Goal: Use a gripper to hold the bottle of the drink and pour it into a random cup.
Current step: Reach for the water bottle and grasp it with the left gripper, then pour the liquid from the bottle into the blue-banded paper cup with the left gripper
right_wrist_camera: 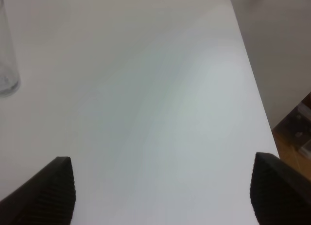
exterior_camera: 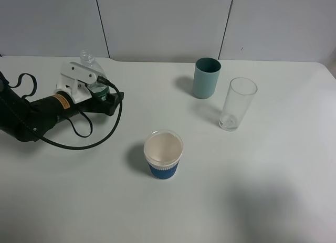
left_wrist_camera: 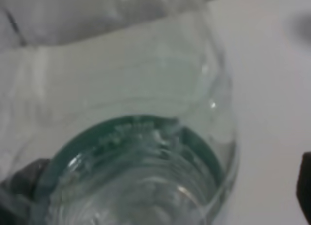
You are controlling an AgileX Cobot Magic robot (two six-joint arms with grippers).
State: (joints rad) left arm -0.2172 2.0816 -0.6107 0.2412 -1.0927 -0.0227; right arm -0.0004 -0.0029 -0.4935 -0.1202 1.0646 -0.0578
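Note:
My left gripper closes next, since it is time to close: the bottle's green label (exterior_camera: 98, 88) sits between its dark fingers.
The bottle (exterior_camera: 89, 61) is small and clear, with a green label and no cap, and stands at the back left of the white table. My left gripper (exterior_camera: 94, 85) has its black jaws around the bottle's lower part. In the left wrist view the bottle (left_wrist_camera: 146, 137) fills the frame; one dark pad (left_wrist_camera: 24, 179) is at its side and the other pad (left_wrist_camera: 306, 186) stands apart from it. The white cup (exterior_camera: 164, 152) with a blue sleeve stands upright near the table's middle front. My right gripper (right_wrist_camera: 163, 191) is open and empty over bare table; it is out of the exterior view.
A teal tumbler (exterior_camera: 206, 77) stands at the back centre-right, and a tall clear glass (exterior_camera: 237, 104) is just to its right. The glass also shows in the right wrist view (right_wrist_camera: 6, 64). The table's right edge (right_wrist_camera: 252, 89) lies near the right gripper.

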